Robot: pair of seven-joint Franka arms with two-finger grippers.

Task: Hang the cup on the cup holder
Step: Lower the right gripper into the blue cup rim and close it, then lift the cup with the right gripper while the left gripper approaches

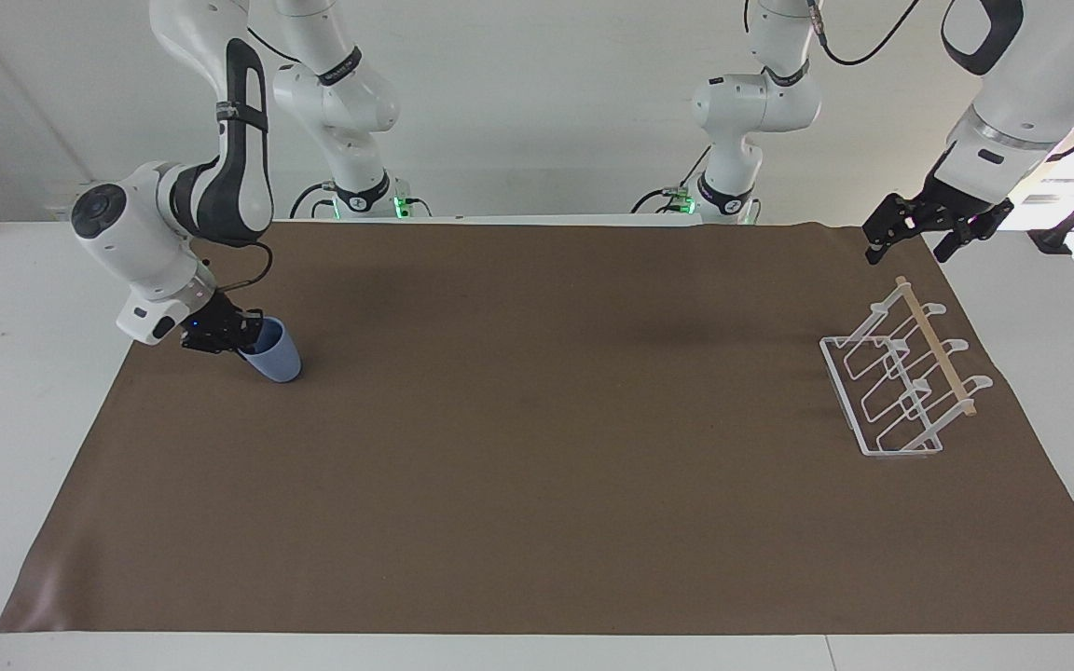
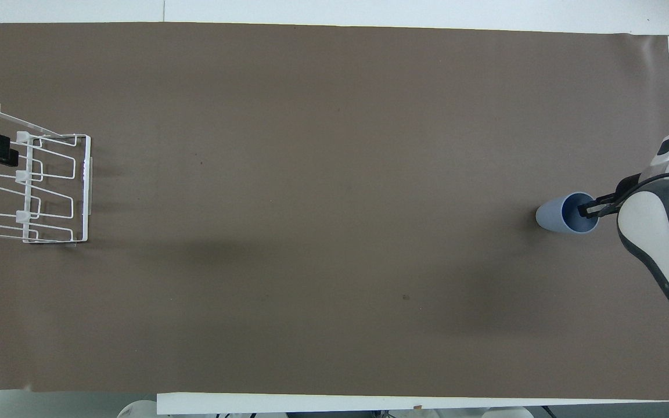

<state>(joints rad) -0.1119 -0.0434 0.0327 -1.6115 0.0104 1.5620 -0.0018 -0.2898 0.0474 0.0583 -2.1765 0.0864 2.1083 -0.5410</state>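
Note:
The light-blue cup needs to hang on the white wire cup holder point(image 2: 53, 188), so my left gripper should grab the cup by its outer side point(image 2: 555, 213) next.
The light-blue cup point(image 1: 280, 360) is on the brown mat toward the right arm's end of the table, tilted with its mouth toward my right gripper point(image 1: 245, 336). The gripper is shut on the cup's rim, one finger inside the mouth. In the overhead view the cup point(image 2: 550, 215) sits at the right gripper's point(image 2: 590, 210) tip. The white wire cup holder point(image 1: 884, 385) with its wooden rod stands at the left arm's end, also seen in the overhead view point(image 2: 50, 187). My left gripper point(image 1: 910, 248) hangs open above the mat beside the rod's end.
A brown mat point(image 1: 537, 485) covers most of the white table. Bare white table borders point(image 1: 24, 373) run along both ends. The arm bases stand at the robots' edge.

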